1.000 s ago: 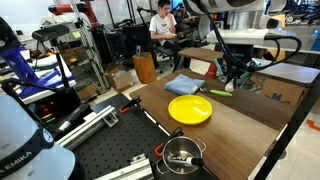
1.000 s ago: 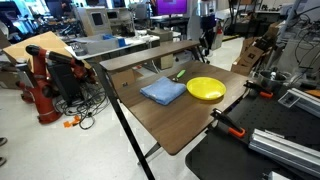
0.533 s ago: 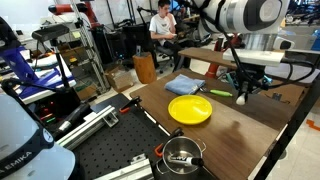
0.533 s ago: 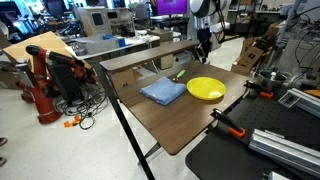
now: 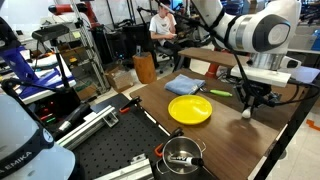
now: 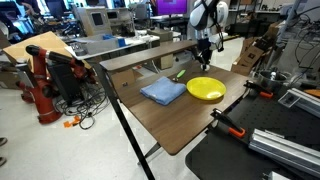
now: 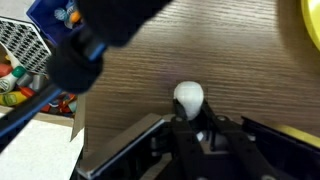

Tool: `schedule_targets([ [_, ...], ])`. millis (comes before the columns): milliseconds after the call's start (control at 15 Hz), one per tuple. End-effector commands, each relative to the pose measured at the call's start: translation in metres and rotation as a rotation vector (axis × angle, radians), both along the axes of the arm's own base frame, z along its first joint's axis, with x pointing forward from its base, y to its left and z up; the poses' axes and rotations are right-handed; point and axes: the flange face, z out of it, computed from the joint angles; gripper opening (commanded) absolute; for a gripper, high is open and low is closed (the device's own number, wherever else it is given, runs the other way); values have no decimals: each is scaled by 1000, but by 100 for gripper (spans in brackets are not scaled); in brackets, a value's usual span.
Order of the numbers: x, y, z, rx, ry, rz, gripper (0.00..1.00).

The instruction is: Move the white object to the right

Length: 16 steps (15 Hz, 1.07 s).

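Note:
The white object's lower end [image 5: 247, 115] meets the wooden tabletop below my fingers, inside the table edge, so it is now time for my gripper to release it.
The white ball [image 7: 188, 96] is small and round and sits between my gripper's [image 7: 190, 110] fingertips in the wrist view, just above the wooden table [image 7: 240, 60]. In an exterior view the gripper [image 5: 247, 107] hangs over the far right part of the table, past the yellow plate [image 5: 189, 110], with the ball [image 5: 246, 114] at its tip. In the other exterior view the gripper [image 6: 205, 57] is at the table's far end, with the white ball at its tip.
A blue-grey cloth [image 5: 186, 85] [image 6: 162, 91] and a green item [image 5: 220, 93] lie near the yellow plate [image 6: 205, 89]. A metal pot [image 5: 181, 155] stands at the near edge. The table edge is close beside the gripper.
The gripper has moved away from the cloth and plate toward the table's right side and lower, carrying the white ball.

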Motion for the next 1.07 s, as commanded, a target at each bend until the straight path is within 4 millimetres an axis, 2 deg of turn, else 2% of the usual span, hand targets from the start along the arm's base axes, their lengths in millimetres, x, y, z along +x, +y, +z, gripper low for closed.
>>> schedule_targets([
  [0, 10, -3, -6, 15, 30, 6, 46],
  [133, 11, -4, -4, 13, 33, 3, 58],
  [467, 12, -4, 8, 9, 5, -1, 95],
  [533, 10, -4, 12, 7, -4, -3, 100],
  [800, -4, -5, 42, 21, -39, -19, 100],
  [1000, -21, -6, 76, 19, -49, -31, 100],
])
